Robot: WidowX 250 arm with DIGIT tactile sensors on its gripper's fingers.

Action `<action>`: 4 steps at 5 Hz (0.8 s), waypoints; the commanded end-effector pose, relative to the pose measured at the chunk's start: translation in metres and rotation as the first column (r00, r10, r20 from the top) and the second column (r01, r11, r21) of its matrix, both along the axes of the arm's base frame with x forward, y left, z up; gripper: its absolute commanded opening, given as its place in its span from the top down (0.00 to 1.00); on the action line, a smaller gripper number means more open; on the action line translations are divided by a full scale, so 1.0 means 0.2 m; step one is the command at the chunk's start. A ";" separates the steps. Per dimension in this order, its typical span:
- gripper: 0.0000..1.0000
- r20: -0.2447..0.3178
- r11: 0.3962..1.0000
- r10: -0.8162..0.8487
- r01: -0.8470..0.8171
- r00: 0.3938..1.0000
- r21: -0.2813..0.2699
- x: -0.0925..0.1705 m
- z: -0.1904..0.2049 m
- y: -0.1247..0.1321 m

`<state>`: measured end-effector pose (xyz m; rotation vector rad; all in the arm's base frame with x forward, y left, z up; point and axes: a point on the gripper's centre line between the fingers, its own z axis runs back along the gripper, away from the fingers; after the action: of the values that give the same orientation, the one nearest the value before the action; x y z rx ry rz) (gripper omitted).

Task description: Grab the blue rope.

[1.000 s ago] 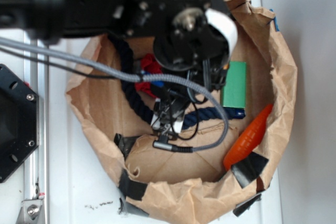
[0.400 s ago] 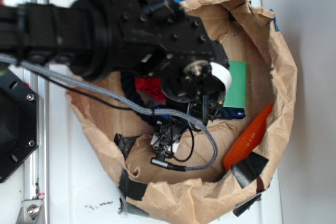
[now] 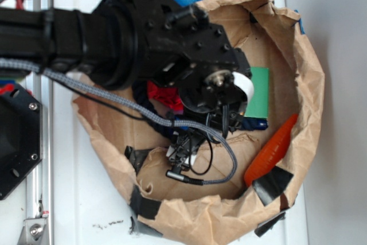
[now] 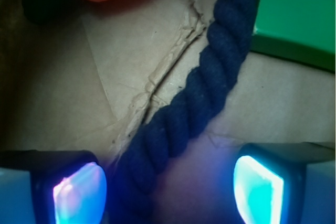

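Observation:
My gripper's fingers are still above the blue rope between them, so it is too early to close. My gripper lowers first, then closes on the rope.
The blue rope (image 4: 210, 93), thick, dark navy and twisted, runs diagonally over brown paper in the wrist view, from the top right down to between my fingers. My gripper (image 4: 168, 192) is open and straddles the rope. The rope lies close to the left pad (image 4: 79, 192), with a gap to the right pad (image 4: 260, 190). In the exterior view my gripper (image 3: 184, 146) is down inside the paper bag (image 3: 298, 55). The arm hides most of the rope (image 3: 252, 123); one dark piece shows by the green block (image 3: 259, 93) and another left of the red object.
The green block (image 4: 294, 24) lies beside the rope at the upper right. An orange carrot-shaped toy (image 3: 272, 150) leans on the bag's right wall. A red object (image 3: 163, 96) sits under the arm. The grey braided cable (image 3: 114, 98) loops across the bag. Black tape patches line the bag's rim.
The arm has come down into the bag and now covers most of the rope. Since 0.4 s ago it has barely shifted.

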<state>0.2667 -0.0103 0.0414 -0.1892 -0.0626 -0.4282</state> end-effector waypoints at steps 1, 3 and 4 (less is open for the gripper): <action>0.00 0.023 0.999 -0.032 0.031 0.999 0.024 -0.01 -0.01 -0.05; 0.00 0.041 0.973 0.228 -0.226 0.973 -0.039 0.03 0.03 -0.06; 0.00 0.037 0.961 0.271 -0.268 0.962 -0.069 0.04 0.05 -0.10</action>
<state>0.2714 -0.0188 0.0386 -0.2270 -0.1028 -0.1456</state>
